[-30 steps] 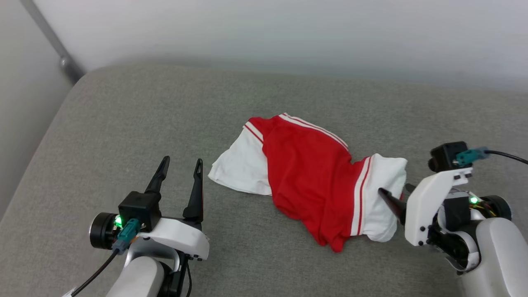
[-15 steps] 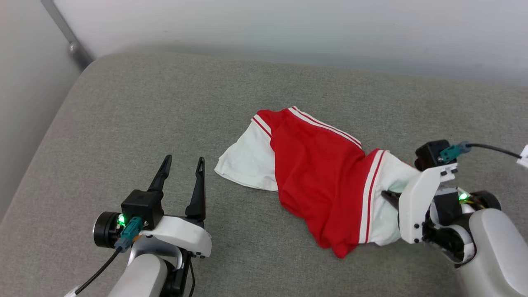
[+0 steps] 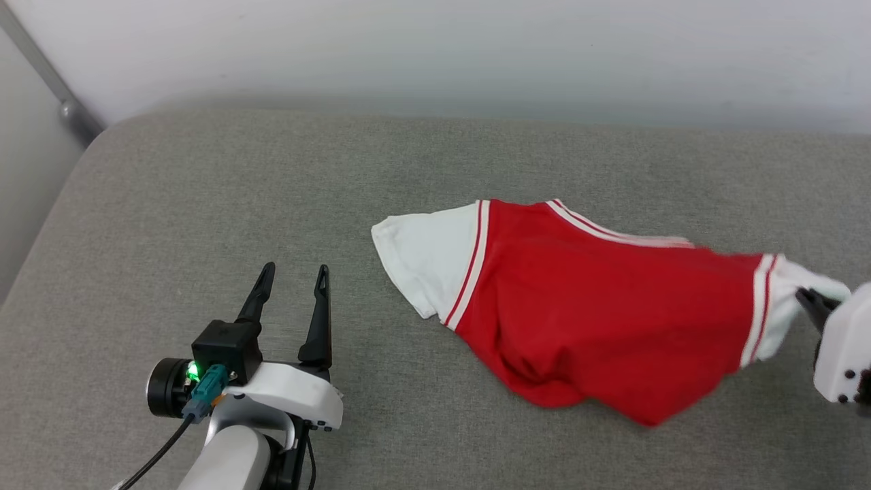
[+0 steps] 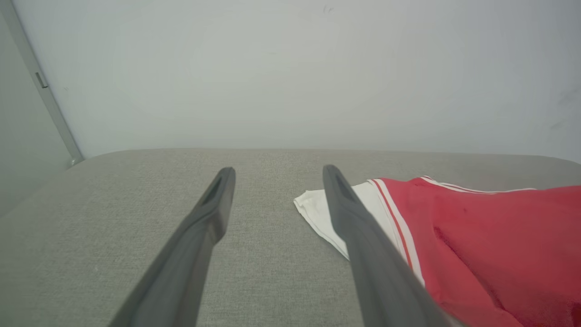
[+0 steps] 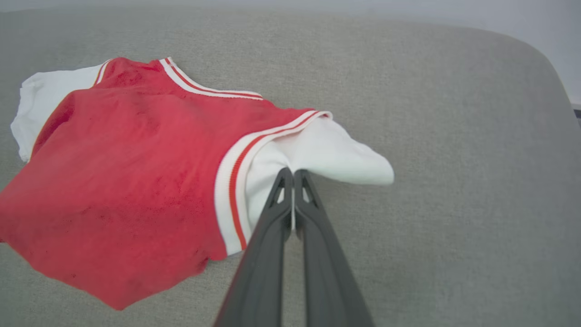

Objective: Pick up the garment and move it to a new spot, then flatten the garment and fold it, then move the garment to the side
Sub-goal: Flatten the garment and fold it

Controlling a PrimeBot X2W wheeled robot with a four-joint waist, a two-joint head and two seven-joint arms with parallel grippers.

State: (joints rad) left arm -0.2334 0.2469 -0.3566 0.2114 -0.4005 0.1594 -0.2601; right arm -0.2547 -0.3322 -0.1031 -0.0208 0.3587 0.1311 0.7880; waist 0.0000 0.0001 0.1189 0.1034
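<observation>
The sleeve cloth (image 3: 437,253) lies flat and its open edge is loose, so my left gripper should grab the garment by the white sleeve's hem (image 3: 395,273) next.
The garment (image 3: 599,299) is a red jersey with white sleeves and striped trim, stretched across the grey cushion (image 3: 204,177). My right gripper (image 5: 292,173) is shut on its right white sleeve (image 5: 327,154), lifting that end; it also shows at the right edge of the head view (image 3: 813,303). The other white sleeve (image 3: 425,255) rests on the cushion. My left gripper (image 3: 292,275) stands open and holds nothing, left of the garment (image 4: 476,245); in the left wrist view (image 4: 277,175) its right finger (image 4: 363,240) overlaps the white sleeve. Letters and numbers are hidden.
The grey cushion (image 5: 454,113) runs to a pale wall (image 3: 435,54) behind it. A grey metal strip (image 3: 41,68) slants down the wall at the far left. The cushion's rounded corner (image 5: 540,50) is at the upper right of the right wrist view.
My right gripper shut on the white sleeve and pulled it to the right, stretching the bunched garment out. The head camera has shifted. The left gripper stayed open in place.
</observation>
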